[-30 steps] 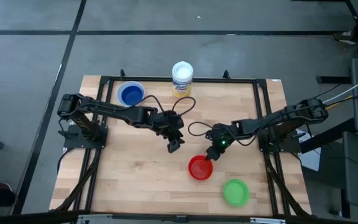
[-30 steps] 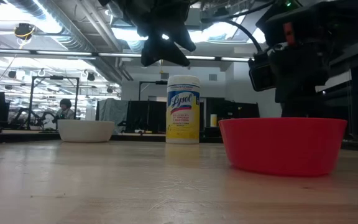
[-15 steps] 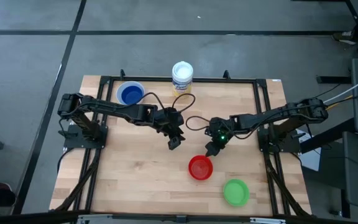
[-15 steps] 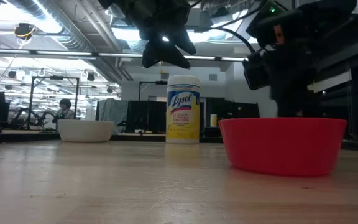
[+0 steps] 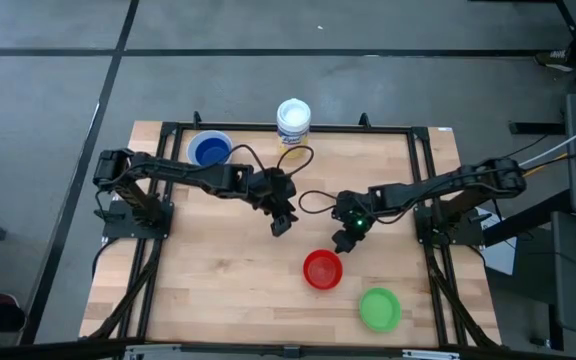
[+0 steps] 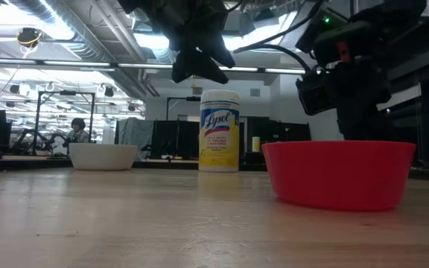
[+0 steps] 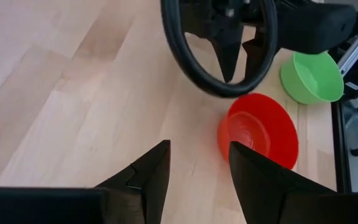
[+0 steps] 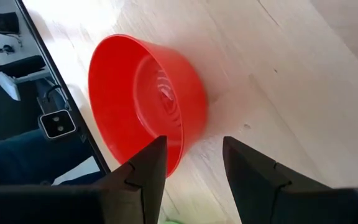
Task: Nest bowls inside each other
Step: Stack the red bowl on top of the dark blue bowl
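The right gripper takes hold of the red bowl by its rim point(image 5: 336, 257) next, to nest the red bowl inside the dark blue bowl point(image 5: 209, 150).
A red bowl point(image 5: 322, 269) stands upright on the wooden table, right of centre. A green bowl point(image 5: 379, 308) stands near the front right. At the far left a dark blue bowl point(image 5: 209, 150) sits inside a white bowl point(image 6: 102, 155). My left gripper point(image 5: 281, 224) hangs open above the table's middle, left of the red bowl point(image 7: 258, 129). My right gripper point(image 5: 345, 242) hangs open just beyond the red bowl's far right rim point(image 8: 148, 99) and has nothing between its fingers.
A tall white canister with a yellow label point(image 5: 293, 122) stands at the far edge, centre. A black cable point(image 7: 219, 59) loops from my right arm above the red bowl. Black frame rails point(image 5: 423, 190) border the table. Bare wood lies at the front left.
My right gripper has tipped, and its fingertips have drawn back a little from the red bowl's far rim toward the far edge. It has stayed open. The red bowl has kept its place.
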Tool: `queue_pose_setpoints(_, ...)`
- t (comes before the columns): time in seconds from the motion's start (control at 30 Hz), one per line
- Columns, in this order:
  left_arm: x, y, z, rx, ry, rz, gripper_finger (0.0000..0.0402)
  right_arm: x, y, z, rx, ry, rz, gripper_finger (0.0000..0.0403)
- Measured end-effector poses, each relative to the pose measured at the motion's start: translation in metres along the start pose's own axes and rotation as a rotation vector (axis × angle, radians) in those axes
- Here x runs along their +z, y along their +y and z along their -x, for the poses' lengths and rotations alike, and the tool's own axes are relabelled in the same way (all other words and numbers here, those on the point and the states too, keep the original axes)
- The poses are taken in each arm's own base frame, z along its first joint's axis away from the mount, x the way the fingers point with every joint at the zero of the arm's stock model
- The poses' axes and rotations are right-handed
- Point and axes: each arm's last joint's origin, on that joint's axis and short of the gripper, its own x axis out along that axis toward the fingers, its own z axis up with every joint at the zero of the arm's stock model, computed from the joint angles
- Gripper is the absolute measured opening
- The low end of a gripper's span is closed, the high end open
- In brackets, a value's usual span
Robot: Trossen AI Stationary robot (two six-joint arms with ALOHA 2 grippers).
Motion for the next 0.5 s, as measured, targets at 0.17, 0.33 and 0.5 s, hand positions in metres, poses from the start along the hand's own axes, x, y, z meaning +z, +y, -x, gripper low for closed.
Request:
queue_pose_setpoints(0.17, 0.001, 0.002, 0.000, 0.000, -0.001, -0.011, 0.0161, 0.003, 0.003, -0.010, 0.033, -0.009, 0.001, 0.0160)
queue_pose_setpoints(0.33, 0.002, 0.004, 0.000, -0.006, 0.002, -0.014, 0.0159, 0.005, 0.004, -0.024, 0.050, -0.002, -0.015, 0.0160)
queue_pose_setpoints(0.5, 0.002, 0.006, 0.001, -0.015, 0.008, -0.020, 0.0161, 0.004, -0.001, -0.039, 0.033, 0.026, -0.031, 0.0160)
